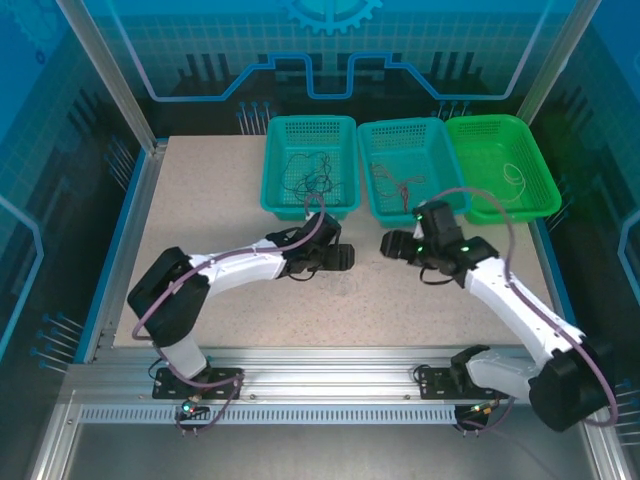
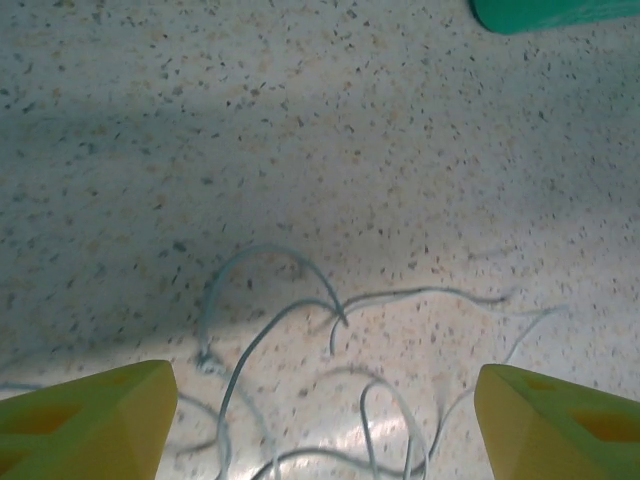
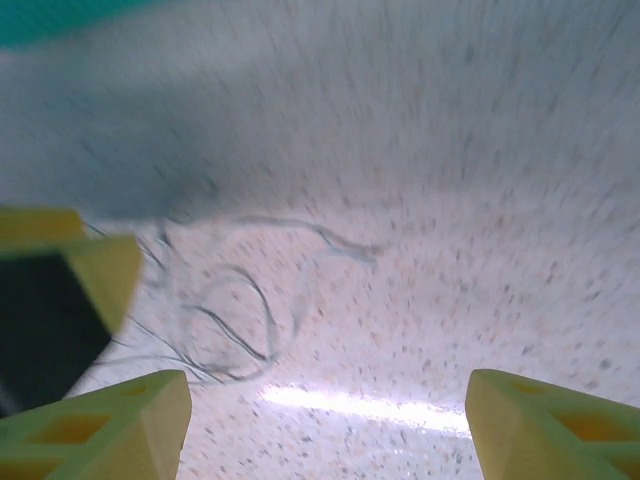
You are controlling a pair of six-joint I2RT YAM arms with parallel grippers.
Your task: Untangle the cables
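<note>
I will next use my right gripper to grab a pale cable at the tangle's outer side, away from my left gripper, so that I can untangle it.
A loose tangle of thin pale cables lies on the speckled table, curling between and ahead of my left gripper's yellow fingers. My left gripper is open just above the tangle, nothing held. My right gripper is open too, with the same pale cables ahead and to its left, blurred. In the top view the left gripper and right gripper face each other closely at mid-table. Thin black cables, red cables and a white cable lie in the baskets.
Three baskets stand in a row at the back: a teal basket, a second teal basket and a green basket. A teal basket corner shows ahead of the left gripper. The left gripper's finger shows close beside the right gripper.
</note>
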